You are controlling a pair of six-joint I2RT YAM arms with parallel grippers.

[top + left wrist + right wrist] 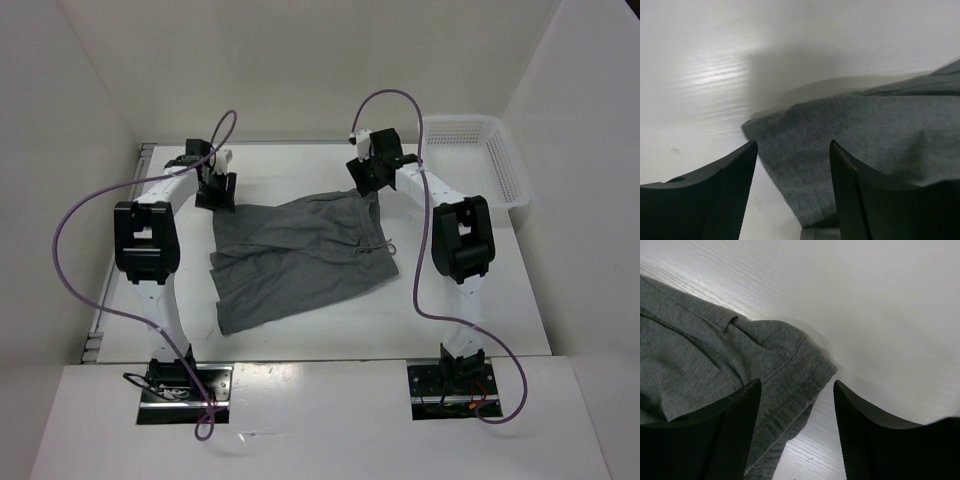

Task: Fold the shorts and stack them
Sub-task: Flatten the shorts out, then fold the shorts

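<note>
The grey shorts [300,255] need their far edge folded over. My left gripper needs to grab them next at the far corner [222,213] opposite the waistband end.
The grey shorts [300,255] lie spread and rumpled on the white table between the two arms, a thin drawstring trailing at their right side. My left gripper [216,192] hangs over their far-left corner; in its wrist view the jaws stand open [792,145] with the grey corner [840,130] lying loose on the table between and beyond them. My right gripper [366,178] is at the far-right corner, the waistband end. Its jaws are open too [797,385], and the ribbed waistband corner [790,375] lies under the gap, not pinched.
A white mesh basket [480,160] stands at the far right of the table, close behind the right arm. White walls close in the left, back and right sides. Purple cables loop from both arms.
</note>
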